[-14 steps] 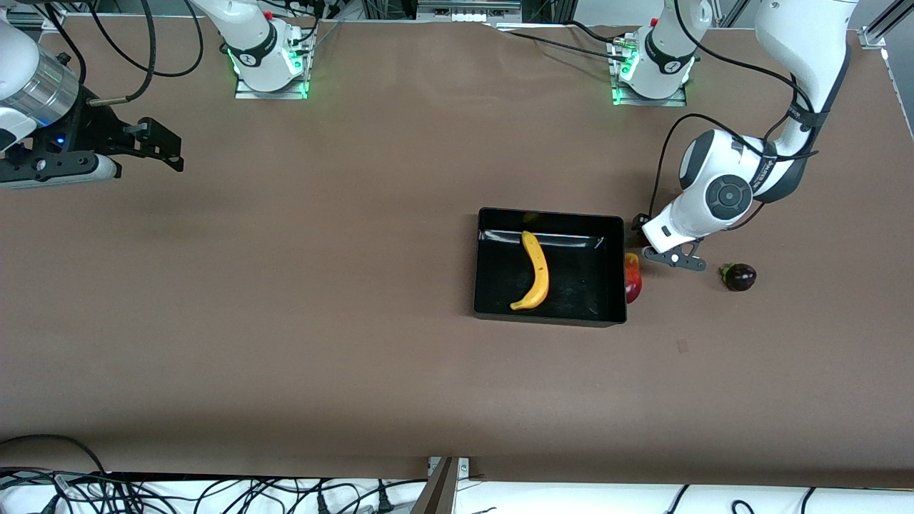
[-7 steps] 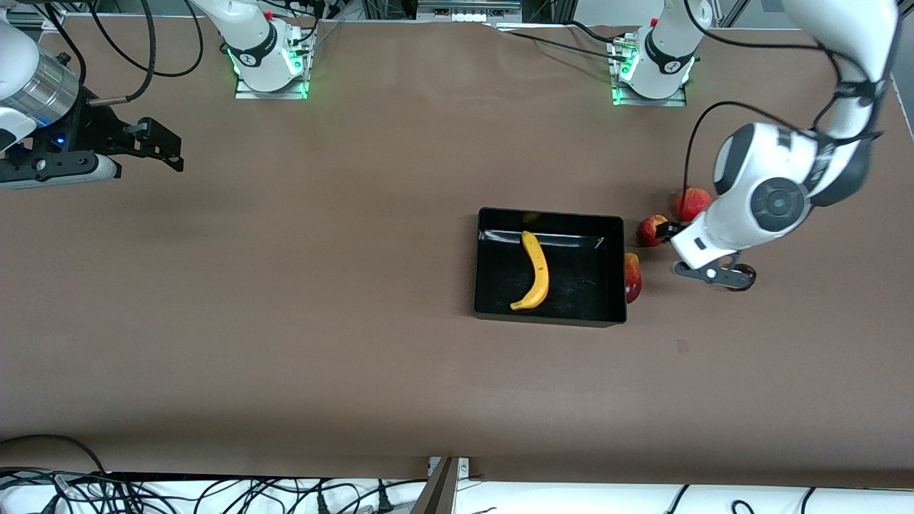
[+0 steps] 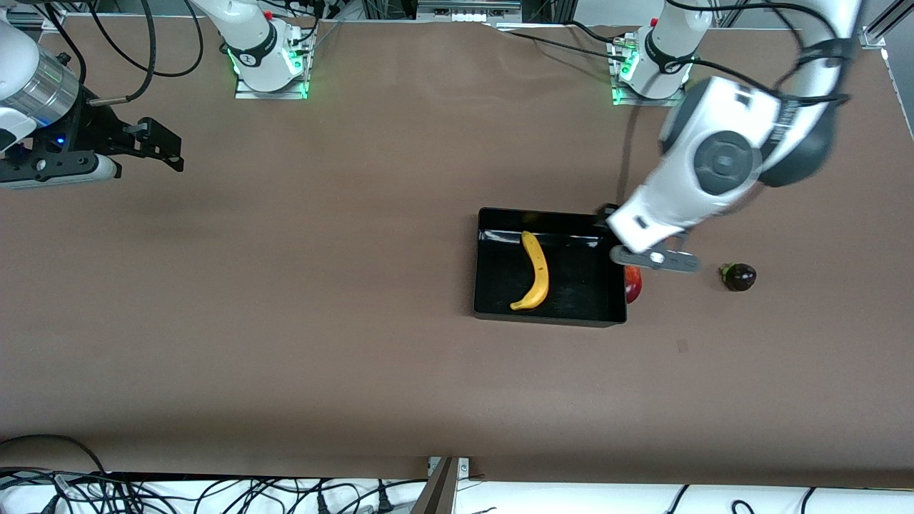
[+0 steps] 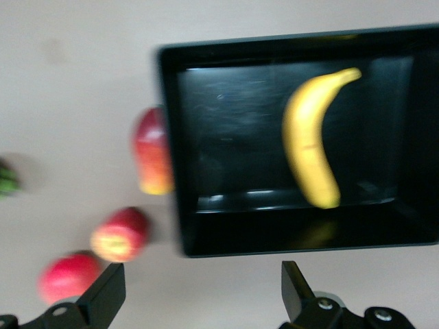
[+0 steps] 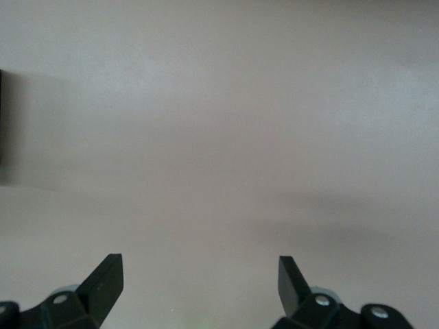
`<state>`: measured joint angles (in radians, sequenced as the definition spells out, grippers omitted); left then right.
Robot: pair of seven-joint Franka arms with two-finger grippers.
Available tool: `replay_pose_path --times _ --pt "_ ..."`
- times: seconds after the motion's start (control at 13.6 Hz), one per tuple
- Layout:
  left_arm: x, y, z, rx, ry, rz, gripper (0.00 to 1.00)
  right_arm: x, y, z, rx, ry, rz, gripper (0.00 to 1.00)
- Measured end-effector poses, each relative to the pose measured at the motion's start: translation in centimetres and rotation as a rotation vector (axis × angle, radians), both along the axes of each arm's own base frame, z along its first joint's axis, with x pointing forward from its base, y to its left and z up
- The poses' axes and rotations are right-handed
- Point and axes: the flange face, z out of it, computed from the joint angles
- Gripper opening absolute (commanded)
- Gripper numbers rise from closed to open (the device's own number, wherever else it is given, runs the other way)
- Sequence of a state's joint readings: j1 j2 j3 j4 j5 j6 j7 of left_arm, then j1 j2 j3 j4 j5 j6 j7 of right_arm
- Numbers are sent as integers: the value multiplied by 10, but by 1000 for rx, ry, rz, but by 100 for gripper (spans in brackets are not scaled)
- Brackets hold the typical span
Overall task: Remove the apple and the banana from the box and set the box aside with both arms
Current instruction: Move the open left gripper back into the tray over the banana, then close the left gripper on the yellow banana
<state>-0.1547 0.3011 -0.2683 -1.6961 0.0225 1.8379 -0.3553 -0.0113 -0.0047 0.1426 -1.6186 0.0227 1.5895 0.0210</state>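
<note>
My left gripper grabs the banana by its curved middle next and takes it out of the black box.
The black box sits mid-table with the yellow banana lying inside it. The mango rests against the box's wall on the left arm's side. The dark purple fruit lies farther toward that end. My left gripper hangs open and empty over the table, just off the box's corner. Its wrist view shows the box, banana, mango, apple and pomegranate. The left arm hides the apple and pomegranate in the front view. My right gripper waits open over bare table at the right arm's end.
The two arm bases stand at the table's back edge with green lights. Cables lie below the table edge nearest the front camera. The right wrist view shows brown tabletop and a dark sliver at one edge.
The left arm swung out toward the purple fruit, then back toward the box, and now covers the apple and pomegranate in the front view. The right arm has not moved.
</note>
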Motion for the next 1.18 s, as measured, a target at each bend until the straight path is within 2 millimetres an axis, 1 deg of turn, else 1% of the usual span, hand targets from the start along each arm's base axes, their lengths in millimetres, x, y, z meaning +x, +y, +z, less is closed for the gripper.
replay_pose_path --times 0.07,0.15,0.22,0.3,0.37,0.52,0.59,0.81,0.96,1.03,1.11,1.18 --pt "-3 -25 -9 -9 -16 37 100 0 0 0 0 0 0 100" --pt "-6 -48 -25 -15 -23 59 100 0 0 0 0 0 0 100" --pt "-8 -67 -45 -19 -23 73 100 0 0 0 0 0 0 100" --pt "-10 -80 -68 -19 -18 80 100 0 0 0 0 0 0 100" --pt "-9 -88 -91 -17 -22 78 100 0 0 0 0 0 0 100" --pt "-4 -96 -132 -21 -42 60 100 0 0 0 0 0 0 100" --pt "-3 -98 -147 -24 -54 52 100 0 0 0 0 0 0 100" --pt "-4 -100 -179 -48 -87 46 100 0 0 0 0 0 0 100" --pt "-13 -96 -202 -61 -98 47 100 0 0 0 0 0 0 100" --pt "-18 -94 -211 -62 -96 48 100 0 0 0 0 0 0 100" --pt "-21 -92 -216 -60 -92 47 85 0 0 0 0 0 0 100" --pt "-23 -92 -220 -57 -86 46 54 0 0 0 0 0 0 100"
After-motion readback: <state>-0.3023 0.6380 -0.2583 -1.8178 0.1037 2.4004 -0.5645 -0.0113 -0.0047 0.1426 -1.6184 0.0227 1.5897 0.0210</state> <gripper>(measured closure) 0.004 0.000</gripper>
